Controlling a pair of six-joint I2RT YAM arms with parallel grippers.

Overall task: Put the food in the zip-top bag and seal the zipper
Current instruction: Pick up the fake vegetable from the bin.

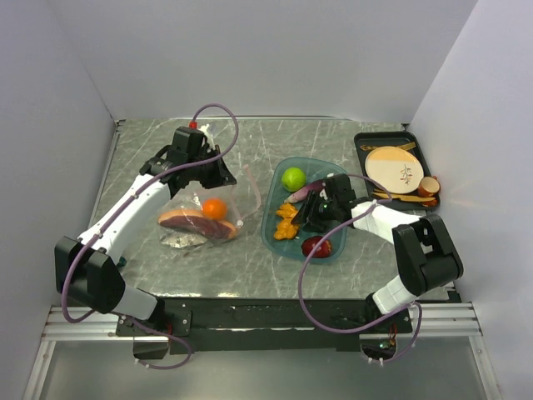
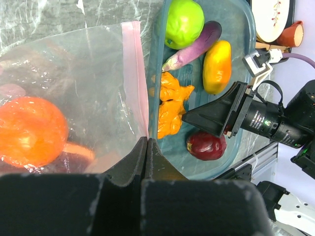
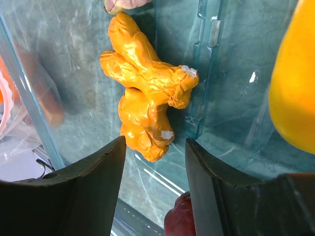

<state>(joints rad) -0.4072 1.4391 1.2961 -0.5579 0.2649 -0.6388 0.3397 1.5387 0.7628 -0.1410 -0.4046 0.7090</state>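
Note:
My right gripper will next pinch the knobbly orange-yellow piece by its end nearest the gripper's fingers, so the rest of the piece stays free to go into the zip-top bag first.
The clear zip-top bag lies left of centre with an orange and a brown-red meat slice inside. My left gripper is shut on the bag's mouth edge, right at the pale pink zipper. In the teal tray lie a lime, a purple eggplant, a yellow-orange fruit, a dark red apple and one knobbly orange-yellow piece. My right gripper hangs open low in the tray, and the lower end of the piece reaches its fingertips.
A black tray at the back right holds a beige plate and a small cup. White walls close in the left, back and right sides. The teal tray's left rim stands between the piece and the bag.

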